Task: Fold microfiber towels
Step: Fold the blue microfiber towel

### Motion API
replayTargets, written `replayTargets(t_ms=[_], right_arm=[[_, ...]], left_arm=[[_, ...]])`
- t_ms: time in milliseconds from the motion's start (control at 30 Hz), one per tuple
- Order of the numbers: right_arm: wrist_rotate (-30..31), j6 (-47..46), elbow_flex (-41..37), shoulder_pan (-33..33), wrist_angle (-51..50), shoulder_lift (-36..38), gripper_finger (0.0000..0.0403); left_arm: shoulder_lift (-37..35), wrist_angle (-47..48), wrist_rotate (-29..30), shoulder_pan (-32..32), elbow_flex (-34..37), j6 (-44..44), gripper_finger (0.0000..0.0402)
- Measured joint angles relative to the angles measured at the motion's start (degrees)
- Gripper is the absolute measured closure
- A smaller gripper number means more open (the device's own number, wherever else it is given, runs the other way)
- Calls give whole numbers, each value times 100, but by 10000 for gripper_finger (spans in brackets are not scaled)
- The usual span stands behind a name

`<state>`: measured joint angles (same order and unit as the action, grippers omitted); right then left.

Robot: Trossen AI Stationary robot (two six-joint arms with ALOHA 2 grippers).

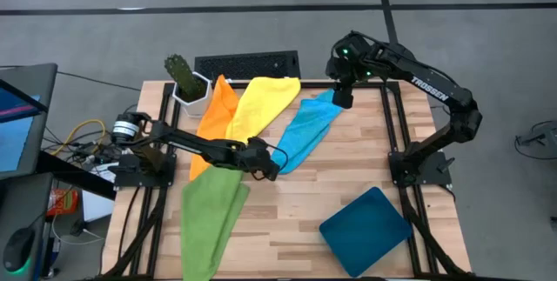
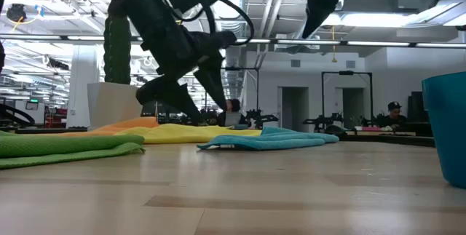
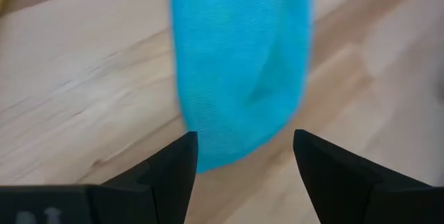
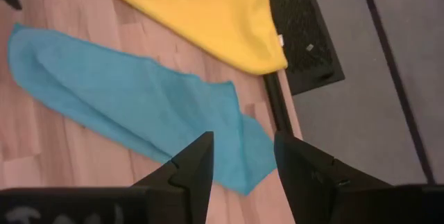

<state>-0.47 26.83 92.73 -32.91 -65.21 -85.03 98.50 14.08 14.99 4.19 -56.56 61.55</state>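
The left gripper grabs the cloth by its corner (image 1: 285, 169) next, to spread the light blue towel (image 1: 306, 131) out for folding.
Four microfiber towels lie as long, loosely bunched strips on the wooden table: orange (image 1: 213, 111), yellow (image 1: 261, 103), light blue (image 1: 305, 129) and green (image 1: 209, 220). The yellow one overlaps the orange one's far part. My left gripper (image 1: 271, 170) is low at the light blue towel's near end (image 3: 236, 78), open and slanting down. The end shows between and beyond its fingers, but I see no touch. My right gripper (image 1: 341, 98) hangs open high above that towel's far end (image 4: 229, 134), with nothing between its fingers.
A dark teal tray (image 1: 365, 224) lies at the near right corner. A potted cactus (image 1: 184, 79) stands at the far left. A black mat (image 1: 248, 63) lies past the far edge. Bare wood shows in the middle, between the green towel and the tray.
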Motion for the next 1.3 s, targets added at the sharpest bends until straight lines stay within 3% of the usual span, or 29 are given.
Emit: replayTargets(t_ms=[100, 367, 967, 1100, 1300], right_arm=[[-185, 0, 0, -51, -132, 0, 228], [-328, 4, -2, -109, -249, 0, 228], [-483, 7, -4, -109, -276, -2, 232], [-544, 7, -4, -111, -279, -2, 232], [-547, -33, -4, -111, -332, -2, 232]], left_arm=[[206, 526, 86, 109, -231, 334, 171], [216, 869, 624, 456, -203, 1411, 171], [922, 479, 786, 513, -330, 1498, 172], [927, 479, 737, 461, -330, 1525, 193], [935, 560, 665, 415, -328, 1559, 262]])
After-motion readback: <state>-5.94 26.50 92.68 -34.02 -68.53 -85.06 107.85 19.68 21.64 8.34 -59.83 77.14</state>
